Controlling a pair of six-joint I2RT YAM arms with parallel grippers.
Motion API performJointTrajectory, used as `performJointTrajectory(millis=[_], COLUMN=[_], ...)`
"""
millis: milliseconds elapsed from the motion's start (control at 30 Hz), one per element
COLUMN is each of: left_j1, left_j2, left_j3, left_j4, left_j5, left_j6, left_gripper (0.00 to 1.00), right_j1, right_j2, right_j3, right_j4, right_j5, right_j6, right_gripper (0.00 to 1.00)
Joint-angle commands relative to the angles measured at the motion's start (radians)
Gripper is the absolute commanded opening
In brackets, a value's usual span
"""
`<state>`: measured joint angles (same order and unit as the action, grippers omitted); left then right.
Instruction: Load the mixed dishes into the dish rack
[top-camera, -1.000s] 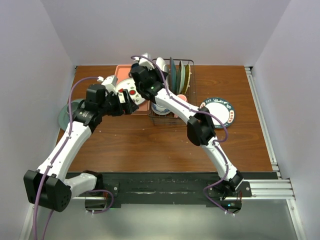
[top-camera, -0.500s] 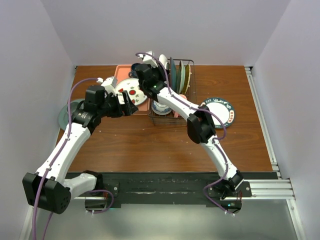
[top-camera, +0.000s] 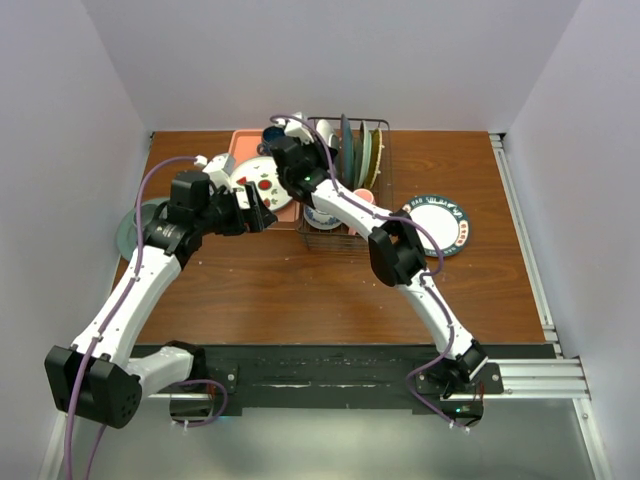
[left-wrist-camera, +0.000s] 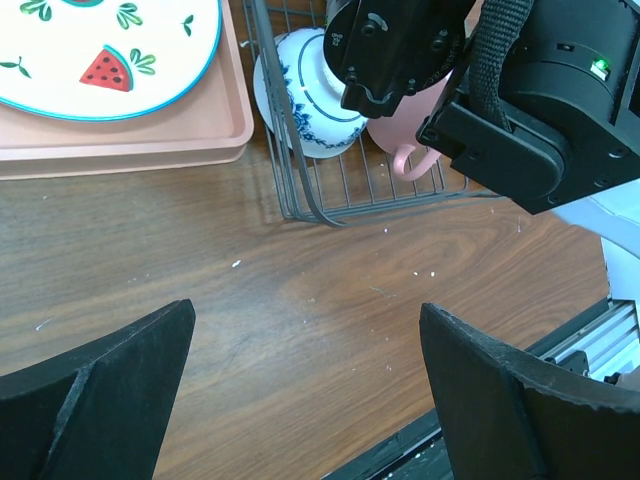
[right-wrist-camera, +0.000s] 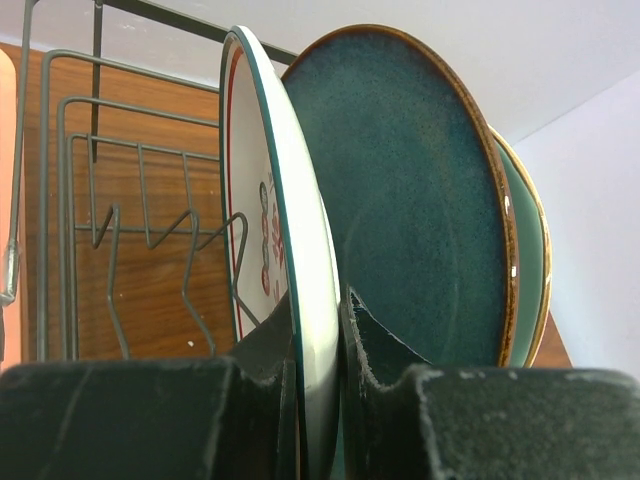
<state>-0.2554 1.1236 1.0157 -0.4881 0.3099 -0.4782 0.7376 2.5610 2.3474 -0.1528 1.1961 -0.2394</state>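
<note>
The white plate is upright between the rack's wire and the teal-grey plate and would stay standing in the rack, so my right gripper should open.
My right gripper (right-wrist-camera: 318, 300) is shut on the rim of a white plate with red marks (right-wrist-camera: 255, 200). The plate stands upright in the dish rack (right-wrist-camera: 120, 220), just left of an upright teal-grey plate (right-wrist-camera: 410, 200). From above, the right gripper (top-camera: 312, 135) is at the back left of the rack (top-camera: 345, 240). A blue-and-white bowl (left-wrist-camera: 300, 100) and a pink mug (left-wrist-camera: 410, 130) lie in the rack. My left gripper (left-wrist-camera: 307, 310) is open and empty over bare table, near the rack's front left corner (left-wrist-camera: 300, 190). Another white plate with red marks (top-camera: 262, 180) lies on the pink tray.
The pink tray (left-wrist-camera: 120, 150) sits left of the rack. A white plate with a dark patterned rim (top-camera: 437, 222) lies on the table right of the rack. A teal-grey plate (top-camera: 135, 225) lies at the table's left edge, partly under my left arm.
My right wrist has shifted slightly at the rack's back left, still holding the white plate. My left arm has barely moved.
</note>
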Motion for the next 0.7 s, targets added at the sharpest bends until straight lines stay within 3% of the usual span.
performJointTrajectory(millis=[0, 133, 433, 667], left_j1=[0.005, 0.005, 0.005, 0.005], left_j2=[-0.028, -0.039, -0.059, -0.048], left_j3=[-0.017, -0.026, -0.065, -0.063], left_j4=[0.019, 0.025, 0.040, 0.049], left_j5=[0.023, 0.031, 0.034, 0.044], left_j6=[0.009, 0.009, 0.012, 0.013], left_gripper=[1.00, 1.00, 1.00, 1.00], right_j1=[-0.058, -0.069, -0.080, -0.073], right_j2=[-0.010, -0.002, -0.019, -0.070], right_j3=[0.018, 0.039, 0.047, 0.049], right_j4=[0.006, -0.002, -0.051, -0.056], right_j5=[0.125, 0.125, 0.089, 0.088], right_j6=[-0.028, -0.017, 0.002, 0.023], right_gripper=[0.00, 0.01, 0.47, 0.62])
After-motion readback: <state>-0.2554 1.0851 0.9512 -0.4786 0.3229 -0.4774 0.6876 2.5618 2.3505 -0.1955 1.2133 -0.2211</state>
